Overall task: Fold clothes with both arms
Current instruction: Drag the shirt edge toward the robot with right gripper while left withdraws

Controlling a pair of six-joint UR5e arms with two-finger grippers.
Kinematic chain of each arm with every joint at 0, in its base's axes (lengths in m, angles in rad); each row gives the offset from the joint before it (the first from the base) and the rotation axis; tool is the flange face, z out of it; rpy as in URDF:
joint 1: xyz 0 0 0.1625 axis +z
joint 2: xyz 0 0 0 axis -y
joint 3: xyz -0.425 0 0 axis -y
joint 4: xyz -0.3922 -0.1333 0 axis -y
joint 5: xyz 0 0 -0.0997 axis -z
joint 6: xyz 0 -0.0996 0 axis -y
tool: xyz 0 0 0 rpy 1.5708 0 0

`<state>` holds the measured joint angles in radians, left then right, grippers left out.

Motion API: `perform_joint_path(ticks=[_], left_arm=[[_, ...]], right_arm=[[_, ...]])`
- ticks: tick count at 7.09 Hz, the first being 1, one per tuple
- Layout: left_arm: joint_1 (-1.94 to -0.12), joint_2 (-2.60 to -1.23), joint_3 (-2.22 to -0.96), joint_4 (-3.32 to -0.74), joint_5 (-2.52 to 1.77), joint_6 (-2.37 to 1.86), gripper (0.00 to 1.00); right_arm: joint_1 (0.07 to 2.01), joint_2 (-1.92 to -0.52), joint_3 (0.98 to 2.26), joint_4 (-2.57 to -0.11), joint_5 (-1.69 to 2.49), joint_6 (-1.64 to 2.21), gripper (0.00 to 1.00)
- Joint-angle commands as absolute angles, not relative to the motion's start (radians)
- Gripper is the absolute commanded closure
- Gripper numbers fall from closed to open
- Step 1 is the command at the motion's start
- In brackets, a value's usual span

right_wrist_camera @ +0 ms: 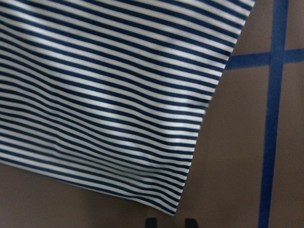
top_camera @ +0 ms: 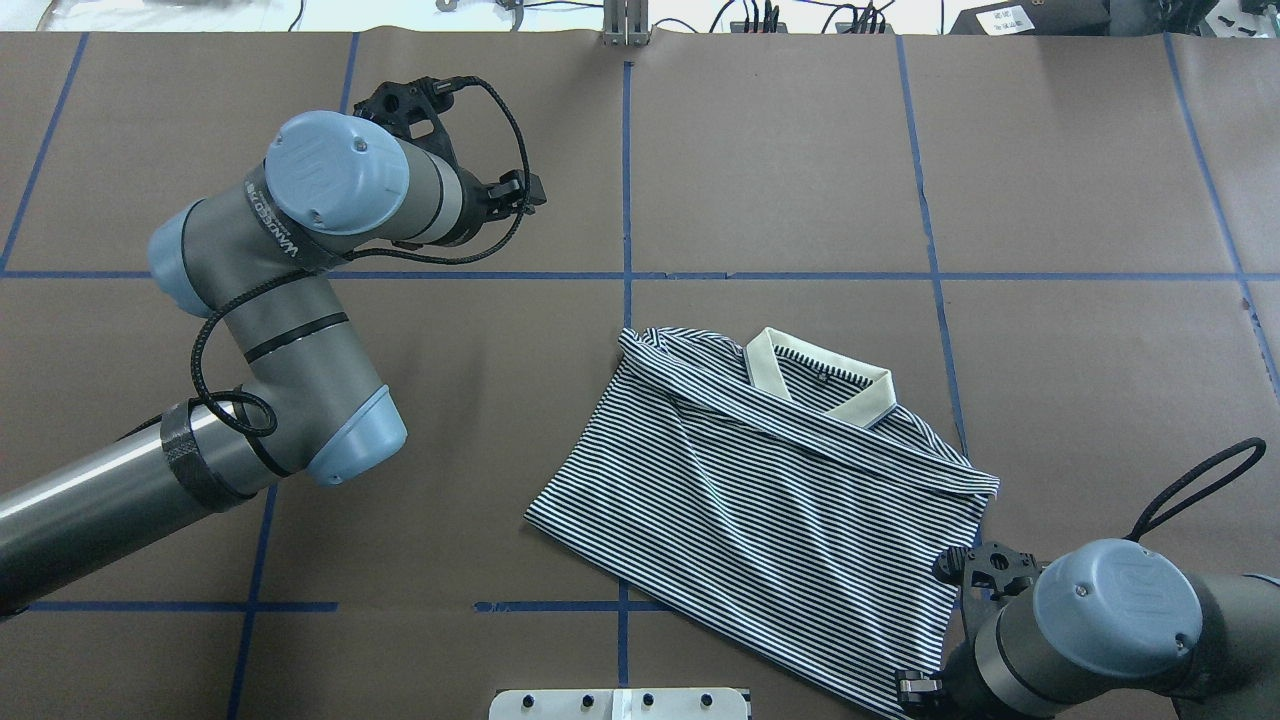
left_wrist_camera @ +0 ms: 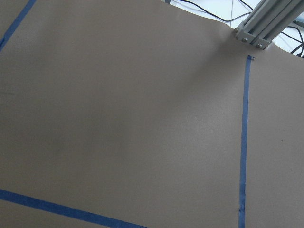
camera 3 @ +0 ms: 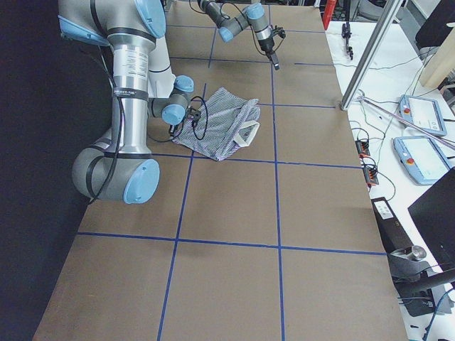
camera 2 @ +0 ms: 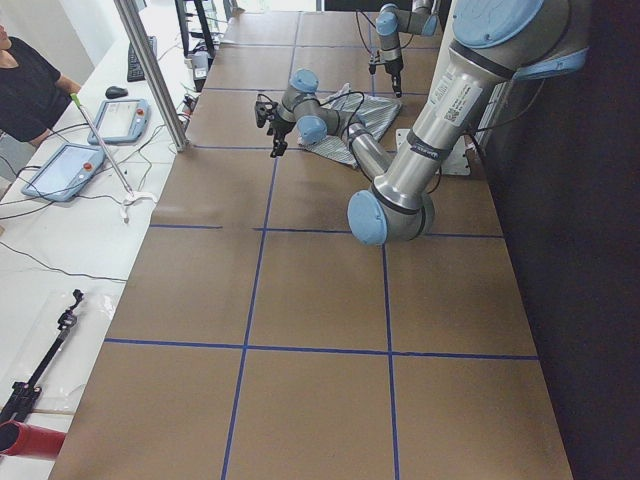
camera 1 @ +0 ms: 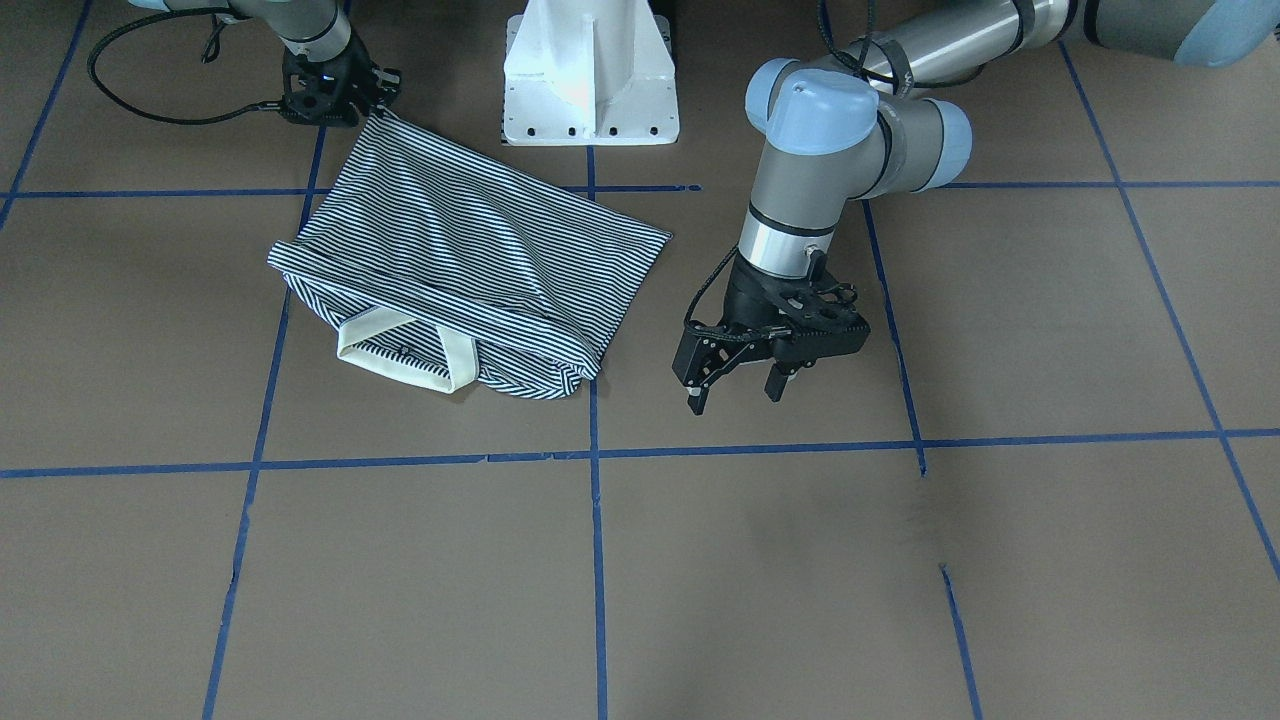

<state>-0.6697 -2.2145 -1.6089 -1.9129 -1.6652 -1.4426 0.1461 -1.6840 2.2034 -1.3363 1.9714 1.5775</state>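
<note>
My left gripper is to pick up the striped shirt next by its free hem corner [camera 1: 659,235], so that the shirt can be folded.
The striped polo shirt [top_camera: 770,500] lies folded on the brown table, its cream collar [top_camera: 820,385] toward the far side. It also shows in the front view [camera 1: 470,260]. My right gripper [camera 1: 372,100] sits at the shirt's near hem corner. In the right wrist view its fingertips [right_wrist_camera: 151,221] stand close together at that corner, not holding it. My left gripper [camera 1: 735,392] is open and empty, hovering above bare table beside the shirt's edge. The left wrist view shows table, tape, the foot of an aluminium post and some cables.
The white pedestal base [camera 1: 590,75] stands at the robot's side, close to the shirt. Blue tape lines [camera 1: 597,560] grid the table. An aluminium post [top_camera: 625,25] stands at the far edge. A bench with tablets [camera 3: 419,114] lies beyond it.
</note>
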Motion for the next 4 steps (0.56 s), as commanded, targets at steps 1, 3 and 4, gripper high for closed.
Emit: perform_joint_path(ticks=[1, 3, 4], left_arm=[[-0.605, -2.22, -1.629, -1.846, -1.67, -1.448, 0.0], [-0.472, -2.217, -1.722, -1.65, -1.686, -1.617, 0.0], [-0.422, -2.212, -1.742, -1.628, -1.678, -1.737, 0.0]], right_arm=[[0.133, -1.681, 2.212, -1.329, 1.858, 1.591, 0.0], [0.219, -1.675, 2.203, -1.187, 1.833, 1.591, 0.0], [0.286, -1.672, 2.206, -1.128, 1.833, 1.591, 0.0]])
